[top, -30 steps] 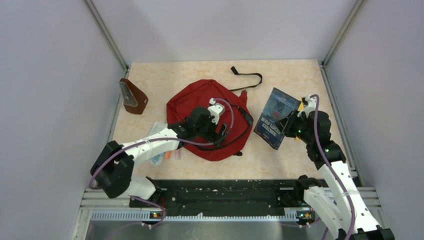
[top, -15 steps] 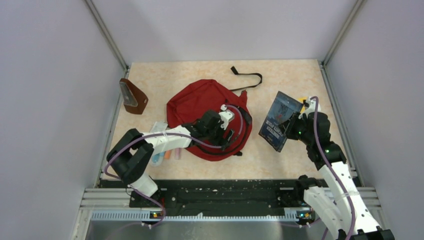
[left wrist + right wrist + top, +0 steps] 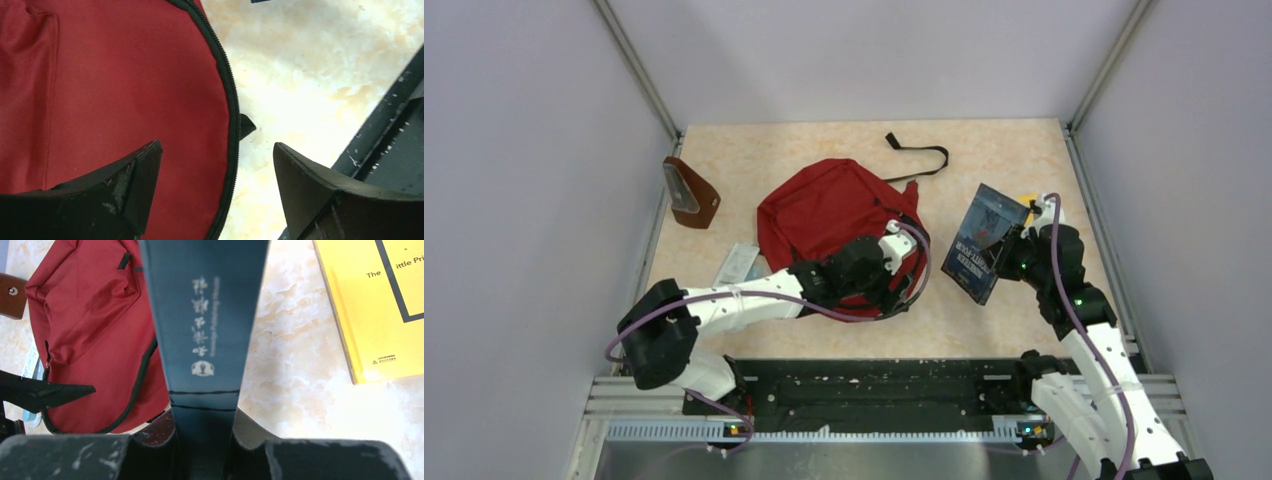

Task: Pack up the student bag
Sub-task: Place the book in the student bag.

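The red cloth is below my left gripper's fingers in the left wrist view, so the gripper needs to come down before closing on the bag's zipper edge.
The student bag is a dark-red backpack lying flat mid-table. My left gripper hovers open over its near right edge. In the left wrist view the bag and its black zipper run between the spread jaws of the left gripper, which hold nothing. My right gripper is shut on a dark blue book, held on edge and tilted just right of the bag. In the right wrist view the book's spine rises from the right gripper.
A yellow book lies flat on the table right of the blue one. A brown wedge pouch stands at the left wall. A black strap trails behind the bag. Clear packets lie left of the bag. A black rail borders the near edge.
My left arm swung right, from over the bag's middle to its near right edge. The right gripper shifted the blue book slightly, then held still.
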`<state>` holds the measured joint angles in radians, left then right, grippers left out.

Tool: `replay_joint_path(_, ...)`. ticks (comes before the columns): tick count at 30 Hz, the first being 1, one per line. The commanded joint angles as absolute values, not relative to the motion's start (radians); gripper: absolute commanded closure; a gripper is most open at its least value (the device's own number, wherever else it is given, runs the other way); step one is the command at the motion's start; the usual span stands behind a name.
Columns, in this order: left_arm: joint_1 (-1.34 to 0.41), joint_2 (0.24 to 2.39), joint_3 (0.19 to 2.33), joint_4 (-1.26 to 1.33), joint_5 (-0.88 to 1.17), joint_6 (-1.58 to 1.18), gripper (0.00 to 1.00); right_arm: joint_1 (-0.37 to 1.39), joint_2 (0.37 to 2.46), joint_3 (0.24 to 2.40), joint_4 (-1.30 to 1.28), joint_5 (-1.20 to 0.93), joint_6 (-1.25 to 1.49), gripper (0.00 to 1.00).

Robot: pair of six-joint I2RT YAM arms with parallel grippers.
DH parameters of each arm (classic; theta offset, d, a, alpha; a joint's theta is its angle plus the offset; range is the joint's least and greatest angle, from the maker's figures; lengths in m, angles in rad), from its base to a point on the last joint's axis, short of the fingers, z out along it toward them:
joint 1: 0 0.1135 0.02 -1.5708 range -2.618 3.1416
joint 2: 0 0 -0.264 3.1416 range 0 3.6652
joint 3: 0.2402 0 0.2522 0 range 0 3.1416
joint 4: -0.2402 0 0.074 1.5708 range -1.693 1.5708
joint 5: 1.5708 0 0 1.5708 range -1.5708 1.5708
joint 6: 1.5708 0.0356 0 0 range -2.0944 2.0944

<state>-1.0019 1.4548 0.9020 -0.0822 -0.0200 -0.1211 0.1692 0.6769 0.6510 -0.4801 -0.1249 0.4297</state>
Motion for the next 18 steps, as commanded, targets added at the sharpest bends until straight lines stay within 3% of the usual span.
replay_joint_path(1, -1.021, 1.483, 0.955, -0.097, -0.166, -0.119, 0.13, 0.178, 0.659, 0.709, -0.357, -0.142, 0.442, 1.00)
replay_joint_path(6, -1.048, 1.526, 0.978, -0.126, -0.264, -0.100, 0.13, 0.177, 0.645, 0.709, -0.374, -0.129, 0.433, 1.00)
replay_joint_path(11, -1.055, 1.544, 0.996, -0.141, -0.281, -0.097, 0.22, 0.178, 0.636, 0.706, -0.382, -0.121, 0.431, 1.00)
replay_joint_path(15, -1.054, 1.528, 0.992, -0.134, -0.302, -0.108, 0.42, 0.178, 0.633, 0.704, -0.387, -0.118, 0.427, 1.00)
replay_joint_path(18, -1.055, 1.510, 0.992, -0.139, -0.356, -0.134, 0.68, 0.177, 0.631, 0.703, -0.389, -0.115, 0.425, 1.00)
